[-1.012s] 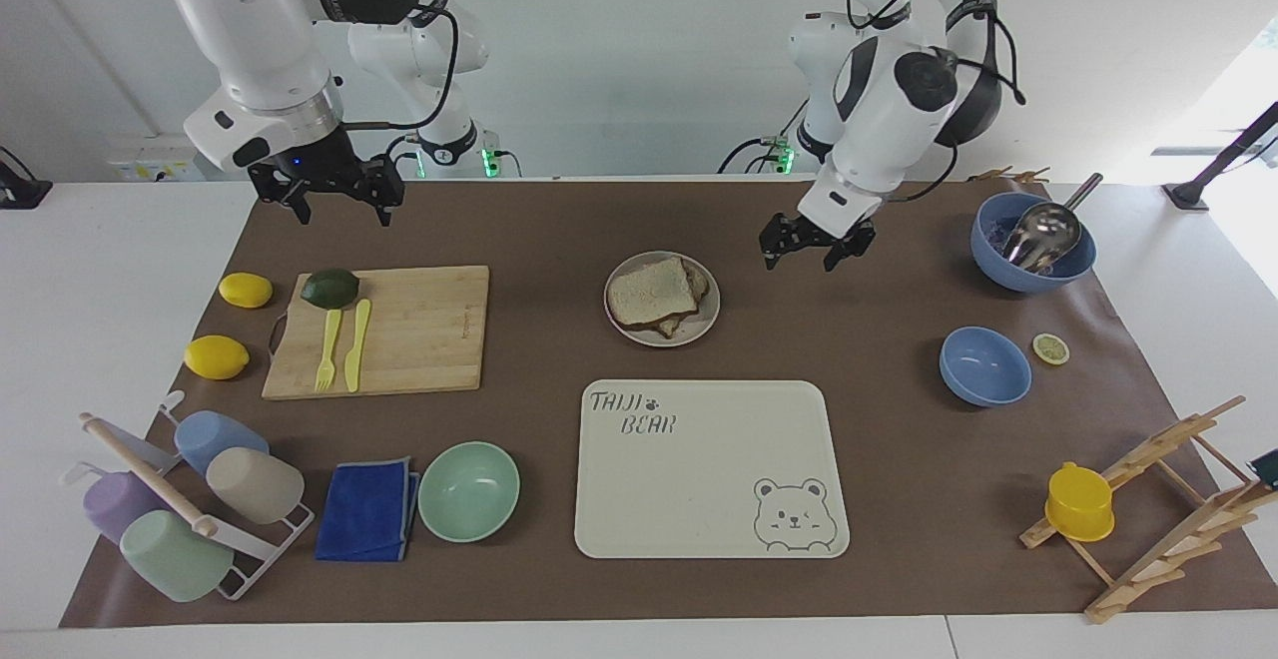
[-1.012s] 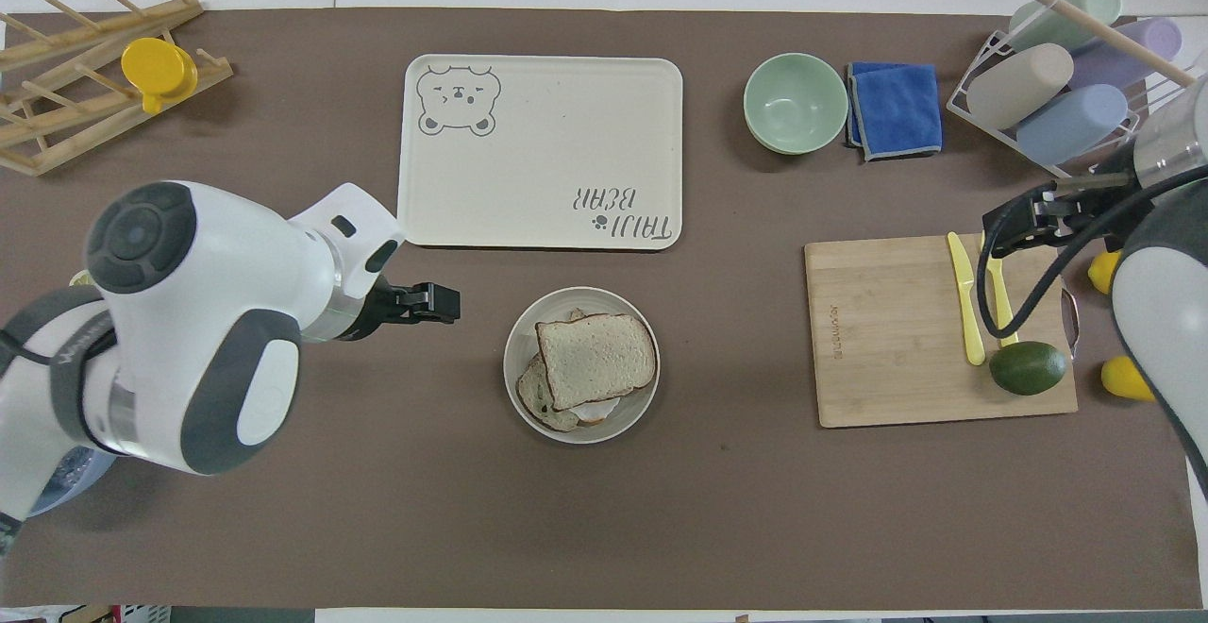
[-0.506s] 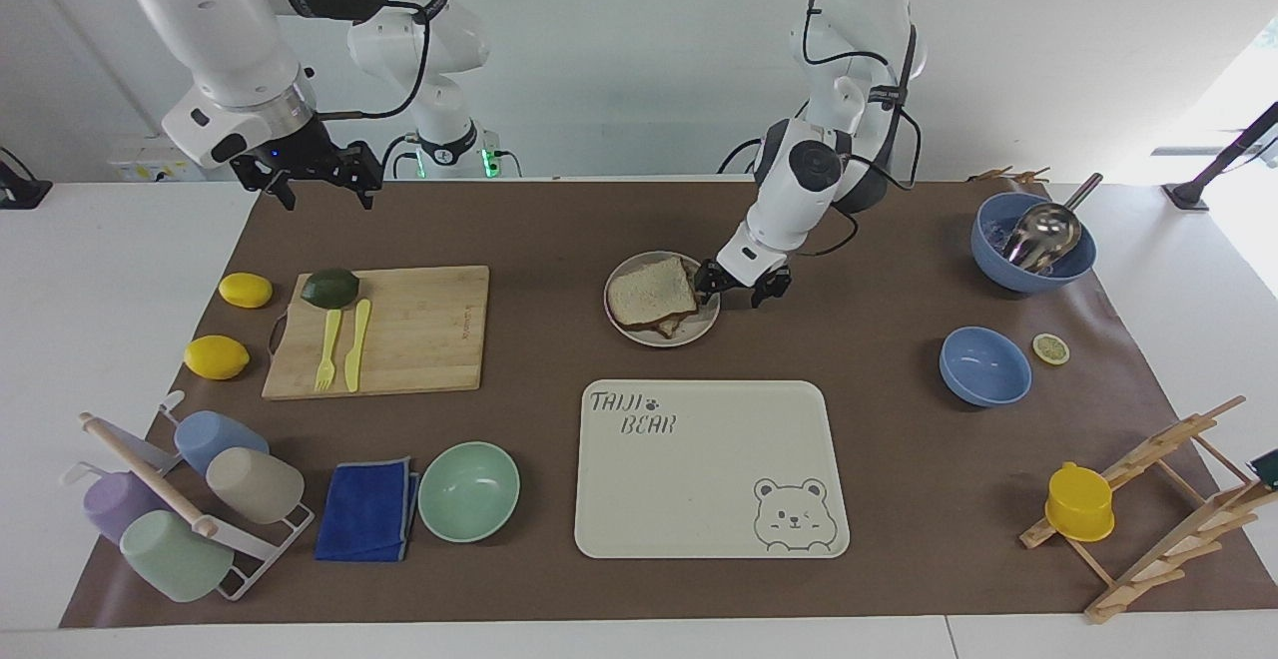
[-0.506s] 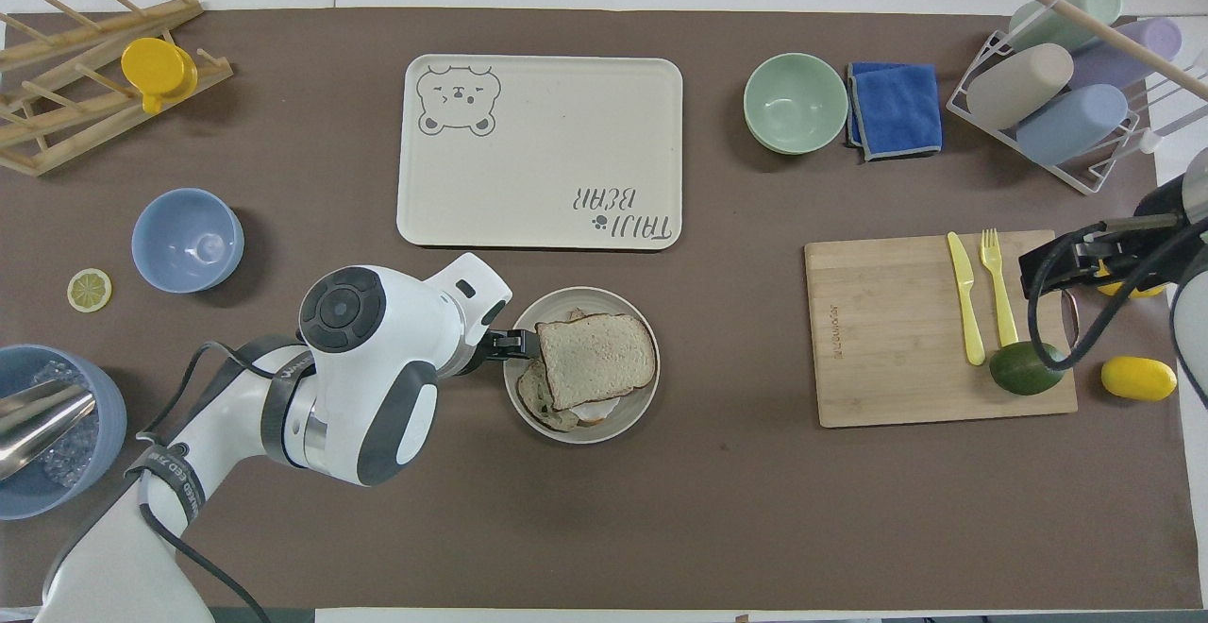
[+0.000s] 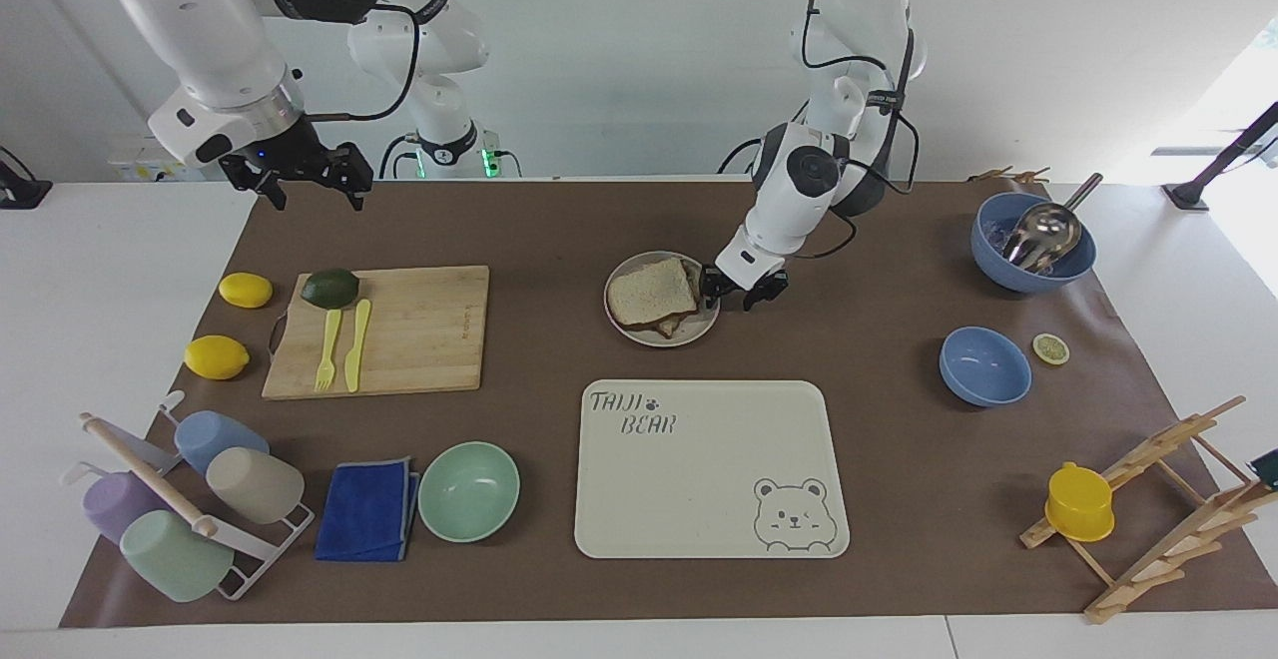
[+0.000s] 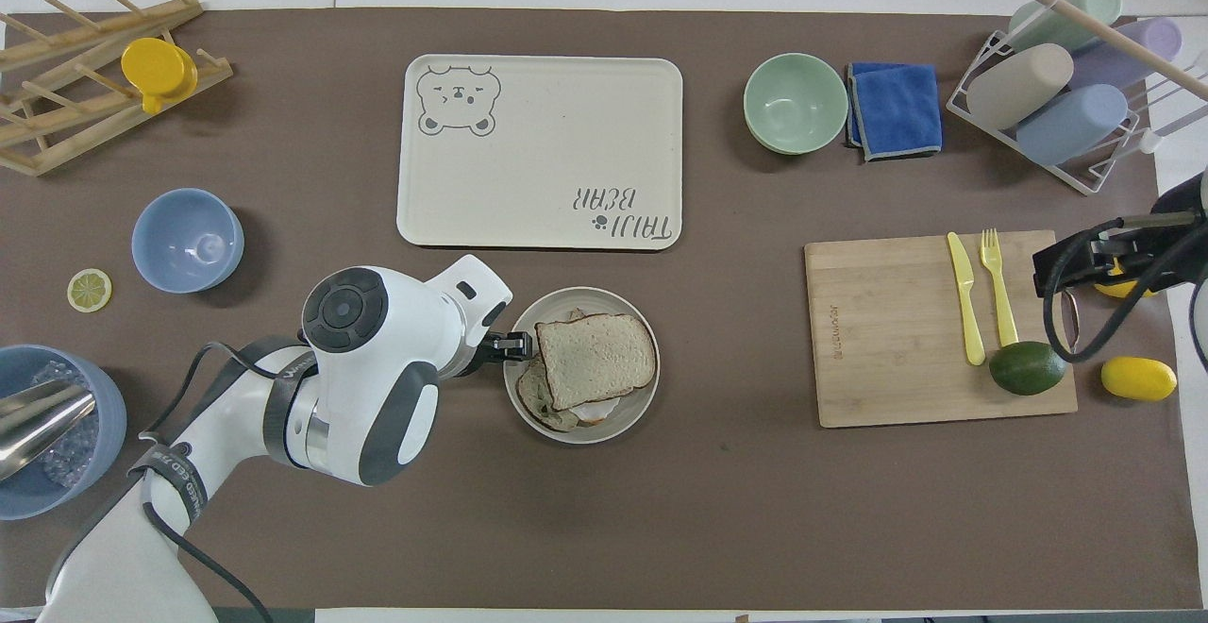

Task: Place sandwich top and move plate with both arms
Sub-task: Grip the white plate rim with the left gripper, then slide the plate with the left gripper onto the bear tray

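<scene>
The plate is mostly covered by the stacked bread (image 6: 596,361). My left gripper next needs to grab it by its bare rim, where the fingers have room, to move the plate.
The sandwich top (image 5: 651,293) lies on a lower slice with egg on the small round plate (image 5: 699,325), in the middle of the brown mat; both also show in the overhead view, the slice (image 6: 595,359) on the plate (image 6: 634,415). My left gripper (image 5: 736,292) is low at the plate's rim on the left arm's end, fingers apart; it also shows in the overhead view (image 6: 517,346). My right gripper (image 5: 315,198) is open and empty, raised over the mat by the cutting board (image 5: 399,329), and also shows in the overhead view (image 6: 1048,269).
The cream bear tray (image 5: 699,469) lies farther from the robots than the plate. Beside the tray are a mint bowl (image 5: 468,491) and a blue cloth (image 5: 365,509). The board holds an avocado (image 5: 329,288), a fork and a knife. Blue bowls (image 5: 984,366) lie at the left arm's end.
My left gripper came down from above the mat to the plate's rim. My right gripper drew back toward the right arm's end. Plate and sandwich have not moved.
</scene>
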{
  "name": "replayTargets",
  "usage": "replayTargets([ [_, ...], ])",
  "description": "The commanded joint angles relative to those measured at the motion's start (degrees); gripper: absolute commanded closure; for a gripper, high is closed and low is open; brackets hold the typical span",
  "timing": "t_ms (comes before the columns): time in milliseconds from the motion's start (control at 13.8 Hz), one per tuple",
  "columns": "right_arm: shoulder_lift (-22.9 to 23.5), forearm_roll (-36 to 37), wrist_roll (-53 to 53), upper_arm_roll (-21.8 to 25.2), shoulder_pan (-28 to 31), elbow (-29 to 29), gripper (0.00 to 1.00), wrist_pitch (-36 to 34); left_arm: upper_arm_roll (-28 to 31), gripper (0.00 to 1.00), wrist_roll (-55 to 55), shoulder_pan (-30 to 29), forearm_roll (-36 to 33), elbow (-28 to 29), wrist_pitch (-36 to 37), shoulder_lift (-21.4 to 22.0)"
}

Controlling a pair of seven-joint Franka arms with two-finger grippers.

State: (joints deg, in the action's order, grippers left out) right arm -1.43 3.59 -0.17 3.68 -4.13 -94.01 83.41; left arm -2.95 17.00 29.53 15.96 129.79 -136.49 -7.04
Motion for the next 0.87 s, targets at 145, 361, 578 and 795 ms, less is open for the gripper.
replayTargets([
  [145, -0.59, -1.48, -0.71, -0.16, 1.05, -0.82, 0.0, -0.01, 0.66, 0.7, -0.12, 1.67, 2.76, 1.43, -1.06, 0.71],
  [361, -0.59, -1.4, -1.15, -0.51, 1.67, -1.17, 0.0, 1.22, 0.66, 1.0, -0.21, 2.64, 2.85, 1.52, -0.97, 0.8],
  [578, -0.24, -1.48, -0.97, -0.69, 2.54, -0.82, 0.0, 1.14, 0.66, 1.0, -1.96, 2.02, 2.85, 1.17, -0.36, 0.8],
  [795, -0.24, -1.57, -0.97, -0.77, 3.69, -0.56, 0.0, 1.14, 0.75, 1.0, -2.84, -1.22, 5.39, -3.29, 4.89, 1.68],
])
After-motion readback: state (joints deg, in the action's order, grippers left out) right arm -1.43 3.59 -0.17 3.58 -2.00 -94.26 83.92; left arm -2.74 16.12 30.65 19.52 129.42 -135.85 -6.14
